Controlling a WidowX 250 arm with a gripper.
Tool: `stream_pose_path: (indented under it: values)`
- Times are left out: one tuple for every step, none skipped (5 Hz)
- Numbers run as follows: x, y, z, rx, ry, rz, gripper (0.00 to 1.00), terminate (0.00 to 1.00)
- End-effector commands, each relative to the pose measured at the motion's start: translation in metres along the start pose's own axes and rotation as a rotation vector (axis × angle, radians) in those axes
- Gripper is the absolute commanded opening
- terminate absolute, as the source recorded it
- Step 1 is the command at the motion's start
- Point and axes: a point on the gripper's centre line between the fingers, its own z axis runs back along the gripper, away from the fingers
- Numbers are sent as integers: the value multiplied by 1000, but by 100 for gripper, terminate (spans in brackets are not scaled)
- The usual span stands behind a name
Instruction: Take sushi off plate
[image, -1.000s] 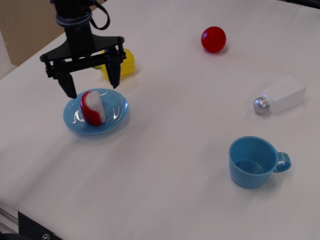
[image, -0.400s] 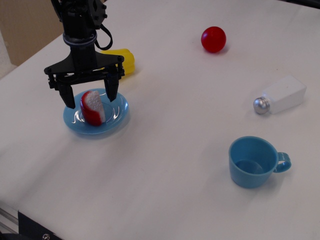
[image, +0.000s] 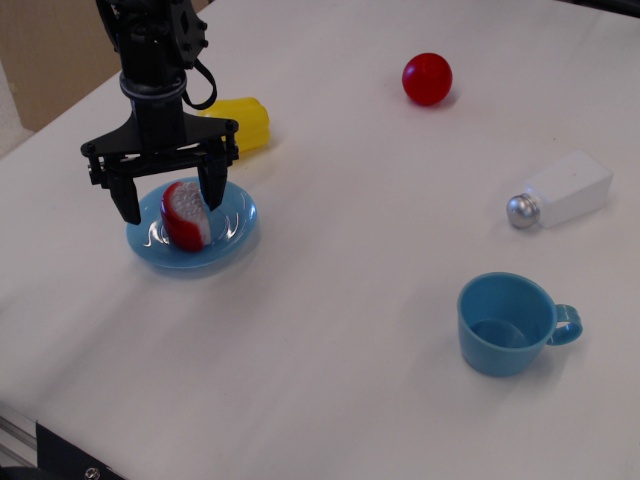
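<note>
The gripper takes hold of the sushi by its red and white sides next, to clear the light-blue plate (image: 232, 222).
The sushi (image: 183, 216), a half-round piece with a red rind and a white grainy face, stands on edge on the light-blue plate (image: 232, 222) at the left of the table. My black gripper (image: 171, 205) is open and lowered over the plate. One fingertip is at the left of the sushi and the other at its right, so the jaws straddle it. I cannot tell whether the fingers touch it.
A yellow pepper (image: 240, 123) lies just behind the plate. A red ball (image: 427, 79) is at the back. A white shaker (image: 560, 190) lies on its side at the right. A blue cup (image: 507, 324) with a handle stands at the front right.
The gripper has come down and shifted slightly toward the front left, so its open fingers now straddle the sushi. The sushi and plate have not moved.
</note>
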Motion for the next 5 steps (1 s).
stream_pose_path:
  values:
    - [4,-3,-1,-50,-21,22,100,0]
    - [4,-6,-2,-83,-7,28,100,0]
    - [4,-8,-2,-58,-13,26,0,0]
    - [4,-6,-1,-40,-16,24,0,0]
    - [8,-9,18,-25,-50,18,0,0]
